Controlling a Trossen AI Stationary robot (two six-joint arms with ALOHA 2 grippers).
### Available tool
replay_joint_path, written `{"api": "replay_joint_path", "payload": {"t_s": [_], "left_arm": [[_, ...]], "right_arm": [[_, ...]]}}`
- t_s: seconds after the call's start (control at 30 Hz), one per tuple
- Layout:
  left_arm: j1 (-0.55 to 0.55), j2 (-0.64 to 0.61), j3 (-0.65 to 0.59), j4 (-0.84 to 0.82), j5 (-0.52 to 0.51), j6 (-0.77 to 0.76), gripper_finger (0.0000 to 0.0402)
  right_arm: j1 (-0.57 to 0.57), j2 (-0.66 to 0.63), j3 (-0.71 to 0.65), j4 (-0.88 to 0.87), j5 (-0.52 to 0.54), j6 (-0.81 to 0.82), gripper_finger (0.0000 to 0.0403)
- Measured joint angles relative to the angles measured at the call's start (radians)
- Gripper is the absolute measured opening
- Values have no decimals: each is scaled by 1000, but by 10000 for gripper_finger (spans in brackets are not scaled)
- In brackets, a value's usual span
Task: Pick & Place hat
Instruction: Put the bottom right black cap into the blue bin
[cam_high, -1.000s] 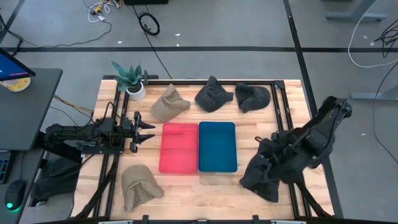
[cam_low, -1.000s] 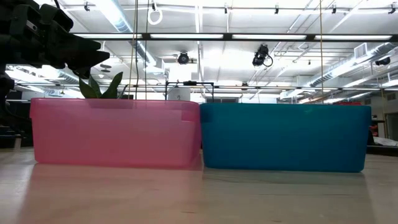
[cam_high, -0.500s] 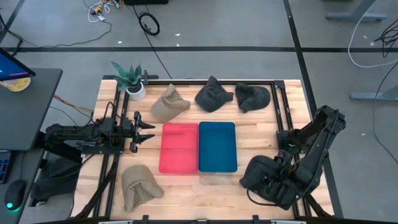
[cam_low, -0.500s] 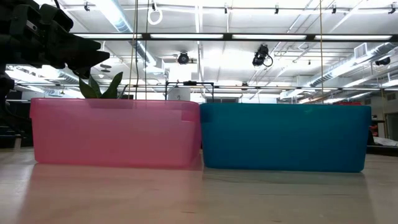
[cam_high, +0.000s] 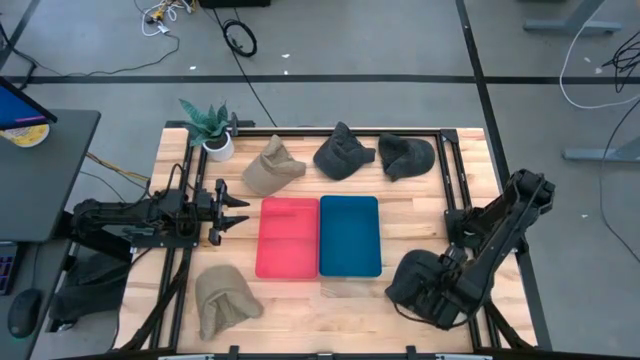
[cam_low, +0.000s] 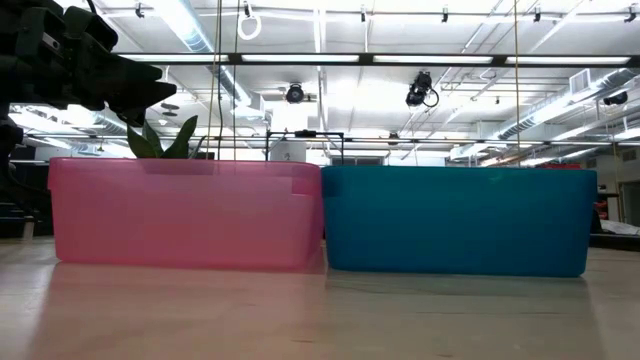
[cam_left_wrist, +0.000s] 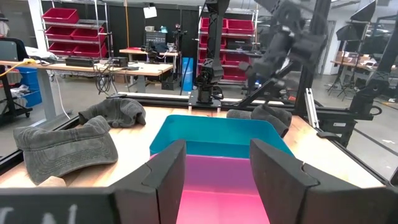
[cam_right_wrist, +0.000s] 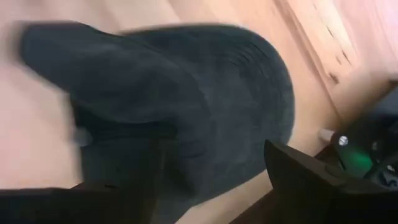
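Note:
The dark grey hat needs to go in the blue bin (cam_high: 350, 235), so my right gripper will next take hold of it by the cloth of its top beside the brim (cam_high: 416, 280).
A dark grey hat (cam_high: 408, 272) lies on the table near its right near corner and fills the right wrist view (cam_right_wrist: 205, 93). My right gripper (cam_high: 432, 292) (cam_right_wrist: 211, 158) is open and low over this hat, with one finger on either side of its brim's edge, by the crown. My left gripper (cam_high: 240, 208) (cam_left_wrist: 217, 152) is open and waits level at the table's left, pointing at the pink bin (cam_high: 288, 237). The blue bin (cam_high: 350, 235) stands beside the pink one. Both show in the low view, pink (cam_low: 185, 215) and blue (cam_low: 455, 220). My right gripper comes at the dark hat's crown (cam_right_wrist: 186, 124) from above, its open fingers straddling it. I cannot tell whether the fingers touch the cloth. The hat lies flat on the table.
Along the far edge lie a tan hat (cam_high: 270, 168) and two dark hats (cam_high: 342, 152) (cam_high: 405, 155). Another tan hat (cam_high: 222, 298) lies near the left near corner. A potted plant (cam_high: 210, 128) stands at the far left corner. Bare wood lies between the bins and the right arm.
My right arm has swung toward the table's near edge and come down over the dark hat, which has stayed in place on the table. The left arm has kept still.

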Motion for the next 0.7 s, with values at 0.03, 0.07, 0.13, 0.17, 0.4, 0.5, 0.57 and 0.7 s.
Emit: {"api": "replay_joint_path", "payload": {"t_s": [0.03,0.07,0.13,0.17,0.4,0.5,0.57,0.7], "left_arm": [[0,0,0,0,0,0,183],[0,0,0,0,0,0,183],[0,0,0,0,0,0,183],[0,0,0,0,0,0,183],[0,0,0,0,0,0,183],[0,0,0,0,0,0,183],[0,0,0,0,0,0,183],[0,0,0,0,0,0,183]], "right_arm": [[0,0,-29,22,-5,6,279],[0,-1,-59,51,-9,8,279],[-2,-1,-113,121,-25,8,279],[-5,-1,-139,159,-34,8,279],[-22,-5,-284,341,-58,-1,279],[-21,-6,-297,355,-48,-4,279],[-21,-5,-297,356,-36,-6,279],[-20,-4,-298,359,-23,-5,279]]}}
